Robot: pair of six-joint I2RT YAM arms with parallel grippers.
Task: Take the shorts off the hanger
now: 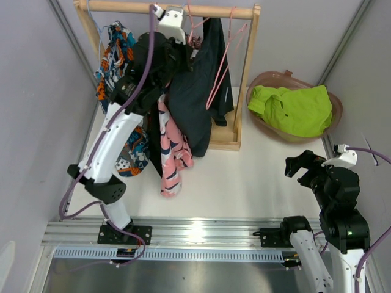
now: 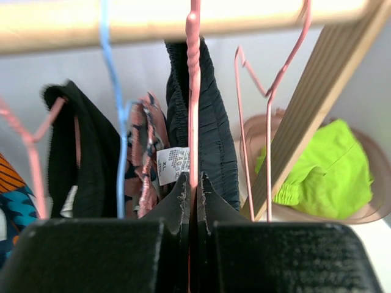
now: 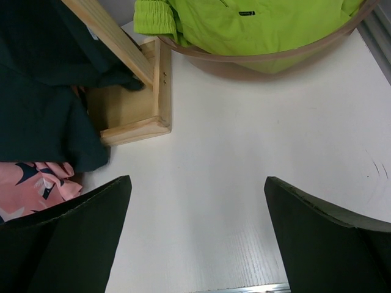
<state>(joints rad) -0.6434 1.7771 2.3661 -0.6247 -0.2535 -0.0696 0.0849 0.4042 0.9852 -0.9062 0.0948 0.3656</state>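
Observation:
I need to grab the charcoal shorts' basket-side waistband edge next with my right gripper, to pull them off the hanger.
My left gripper (image 2: 194,178) is up at the wooden rail (image 1: 201,10) and is shut on the wire of a pink hanger (image 2: 193,91). This hanger carries the dark charcoal shorts (image 2: 215,131), which hang in the middle of the rack (image 1: 198,97). To their left hang the pink printed shorts (image 1: 171,152), the plain black shorts (image 2: 85,162) and the multicolour shorts (image 1: 116,52). The lime green shorts (image 1: 293,108) lie in a brown basket (image 1: 333,125). My right gripper (image 3: 197,180) is open and empty above the table, right of the rack.
An empty pink hanger (image 2: 269,116) hangs right of the charcoal shorts, next to the rack's right post (image 1: 247,67). A blue hanger (image 2: 110,85) holds the pink printed shorts. The rack's wooden foot (image 3: 131,116) rests on the white table (image 3: 244,152).

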